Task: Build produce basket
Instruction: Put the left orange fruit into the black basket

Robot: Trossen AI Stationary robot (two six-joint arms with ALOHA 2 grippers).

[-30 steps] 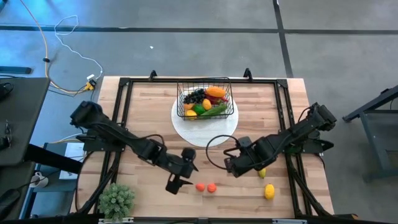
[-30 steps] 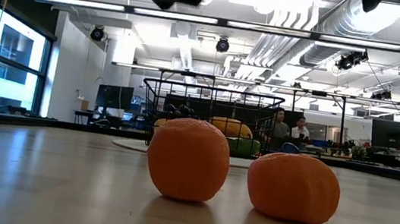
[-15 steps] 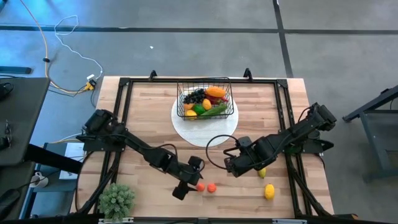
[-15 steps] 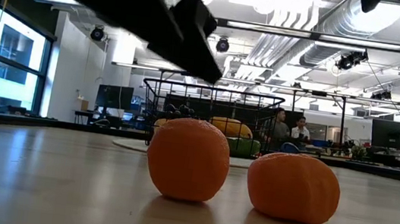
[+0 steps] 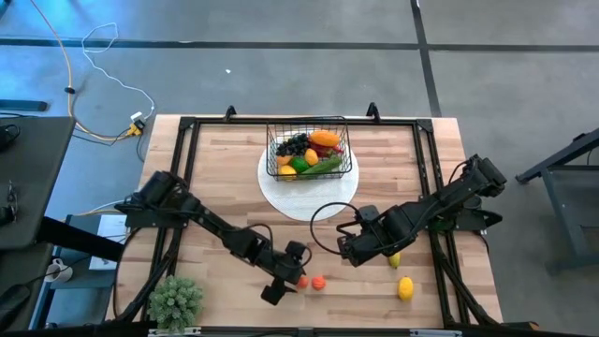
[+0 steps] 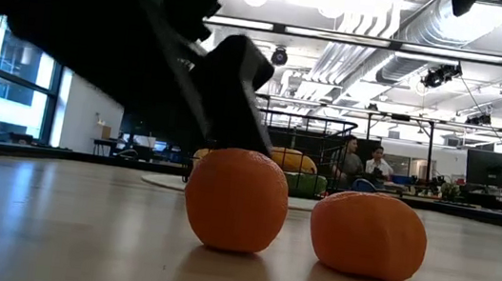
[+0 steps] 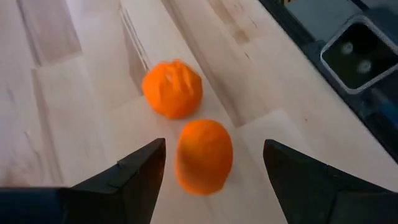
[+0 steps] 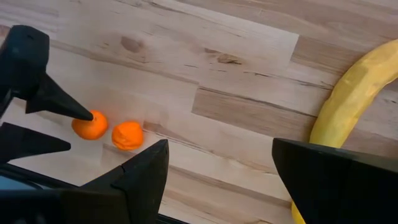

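My left gripper should grab the small orange by its round middle (image 5: 301,281) next, to add it to the produce basket (image 5: 307,150).
Two orange pieces (image 5: 301,280) (image 5: 318,282) lie on the wooden table near its front edge. My left gripper (image 5: 290,272) is open and low over them. In the left wrist view its fingers stand on either side of the nearer orange piece (image 7: 204,155), and the other piece (image 7: 172,88) lies beyond. In the low view a dark finger (image 6: 233,95) hangs just over the left piece (image 6: 236,201). My right gripper (image 5: 346,247) is open and empty beside a yellow banana (image 8: 348,106). The black wire basket (image 5: 309,154) holds several fruits and stands on a round white plate (image 5: 281,192).
A yellow lemon (image 5: 405,287) lies near the front right. A spiky green potted plant (image 5: 176,301) stands at the front left corner. A black cable loop (image 5: 323,220) lies between the plate and my right gripper. Bare wood shows in the table's middle.
My left gripper has gone toward the table's right edge and down, from beside the two orange pieces to over the left one, with its fingers now on either side of it. The orange pieces have stayed where they were.
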